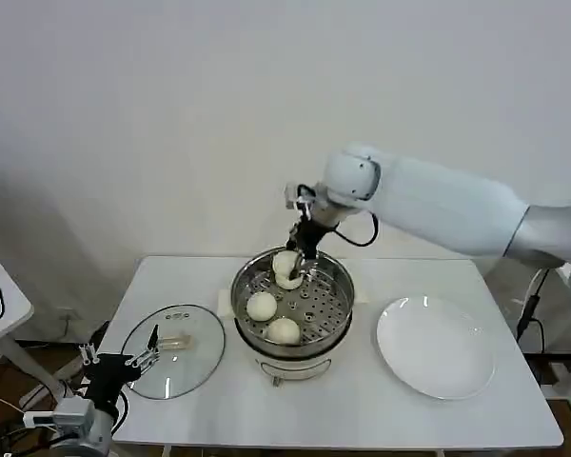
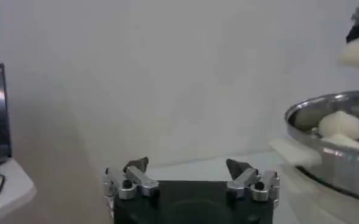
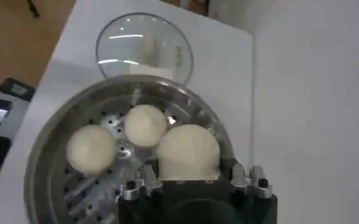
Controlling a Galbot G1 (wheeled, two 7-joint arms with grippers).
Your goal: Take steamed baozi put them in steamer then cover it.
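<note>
My left gripper takes hold of the glass lid (image 1: 173, 367) by its narrow pale handle (image 1: 174, 342) next, since the lid lies flat and spreads wide.
The steel steamer (image 1: 335, 286) stands mid-table with its perforated tray showing. Three cream-white baozi (image 1: 261, 306) (image 1: 284, 330) lie on the tray, and the right wrist view shows two of them as well (image 3: 91, 149) (image 3: 145, 125). My right gripper (image 1: 298, 259) hangs over the steamer's back rim, holding another baozi (image 3: 188, 152) well above the tray. My left gripper (image 1: 124, 363) waits open and empty at the table's front-left corner, beside the glass lid. In the left wrist view that gripper (image 2: 187, 167) faces the bare wall.
The clear glass lid (image 1: 174, 349) with its pale handle lies flat to the left of the steamer. A bare white plate (image 1: 436, 346) sits to the right. A side table (image 1: 5, 305) stands beyond the left edge.
</note>
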